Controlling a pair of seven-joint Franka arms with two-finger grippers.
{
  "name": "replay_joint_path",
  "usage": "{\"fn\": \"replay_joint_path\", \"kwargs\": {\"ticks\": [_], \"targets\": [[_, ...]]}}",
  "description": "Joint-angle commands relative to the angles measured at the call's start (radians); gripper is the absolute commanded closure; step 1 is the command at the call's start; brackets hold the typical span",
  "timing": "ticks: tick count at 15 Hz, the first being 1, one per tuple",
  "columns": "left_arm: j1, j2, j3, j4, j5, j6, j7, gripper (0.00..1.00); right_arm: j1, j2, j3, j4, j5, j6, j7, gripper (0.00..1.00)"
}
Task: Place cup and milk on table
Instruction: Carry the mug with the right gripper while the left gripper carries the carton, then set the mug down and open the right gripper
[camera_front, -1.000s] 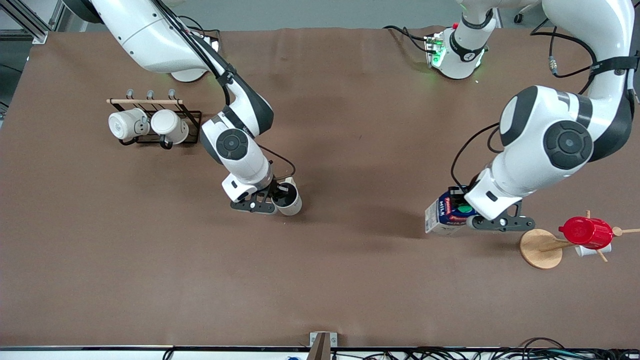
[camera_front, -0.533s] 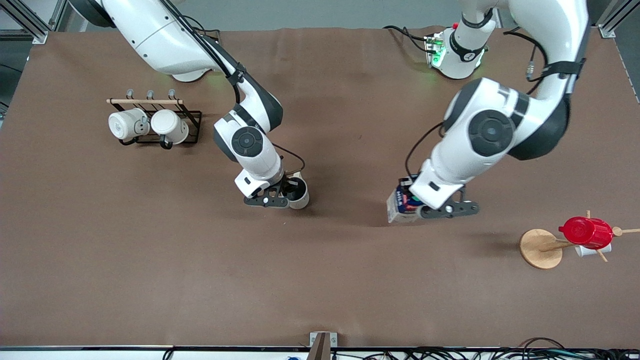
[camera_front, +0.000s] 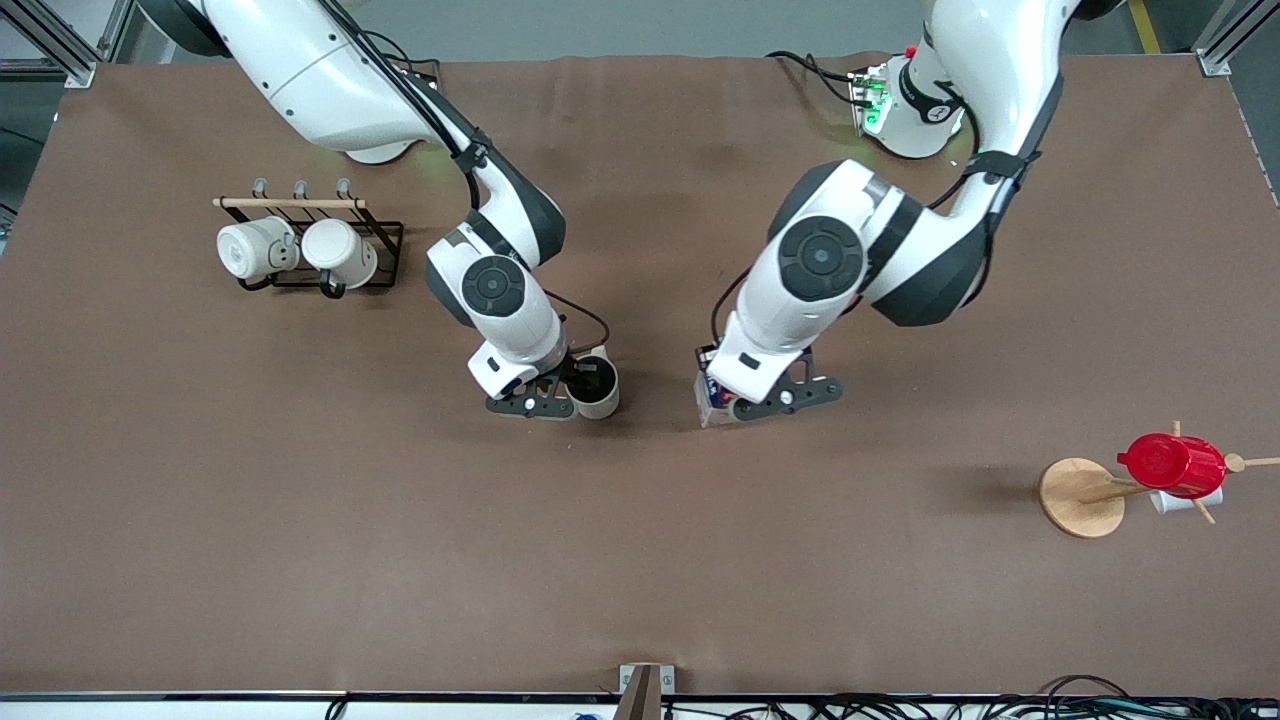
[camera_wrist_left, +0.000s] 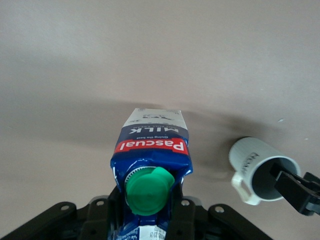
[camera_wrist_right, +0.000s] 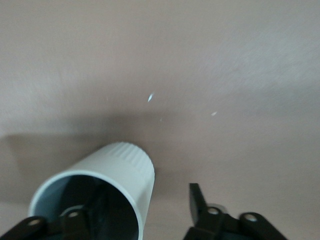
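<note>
The left gripper should keep holding the carton and move it about 8 cm toward the cup and about 5 cm down until it is on the tabletop. It's too early to let go, because the milk carton's base (camera_front: 713, 418) (camera_wrist_left: 156, 113) is still hanging above the table beside the cup.
The cream-white cup (camera_front: 598, 390) stands upright on the brown table (camera_front: 640, 560) near the middle. My right gripper (camera_front: 578, 388) is over its rim and open. In the right wrist view one finger is inside the cup (camera_wrist_right: 107, 185) and the other finger (camera_wrist_right: 197, 200) is outside, apart from the wall. My left gripper (camera_front: 724, 398) is shut on the top of the milk carton (camera_front: 707, 398), beside the cup toward the left arm's end. The left wrist view shows the carton (camera_wrist_left: 152, 145) upright with its green cap, low over the table, and the cup (camera_wrist_left: 255, 167) beside it.
A black wire rack (camera_front: 385, 240) with two white mugs stands toward the right arm's end. A wooden mug tree (camera_front: 1078, 497) holding a red cup (camera_front: 1170, 463) stands toward the left arm's end, nearer the front camera.
My left gripper carried the milk from beside the mug tree to the middle, next to the cup. My right gripper shifted slightly toward the left arm's end with the cup, then stayed.
</note>
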Motion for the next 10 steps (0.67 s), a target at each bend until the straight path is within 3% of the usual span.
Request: {"fn": "replay_joint_path", "kwargs": {"ticks": [1, 5, 7, 9, 10], "targets": [[-0.062, 0.048, 0.008, 0.054, 0.01, 0.038, -0.091, 0.72, -0.072, -0.17, 0.021, -0.013, -0.012, -0.163, 0.015, 0.0], [-0.111, 0.084, 0.012, 0.052, 0.013, 0.095, -0.129, 0.72, -0.179, -0.366, 0.007, -0.02, -0.012, -0.367, -0.025, 0.0], [-0.121, 0.098, 0.012, 0.052, 0.013, 0.098, -0.129, 0.68, -0.209, -0.432, -0.057, -0.02, -0.011, -0.409, -0.107, 0.0], [-0.131, 0.109, 0.012, 0.052, 0.013, 0.1, -0.129, 0.54, -0.21, -0.489, -0.15, -0.02, 0.007, -0.439, -0.195, 0.0], [-0.133, 0.114, 0.012, 0.052, 0.013, 0.11, -0.129, 0.47, -0.219, -0.515, -0.196, -0.02, 0.062, -0.455, -0.245, 0.0]]}}
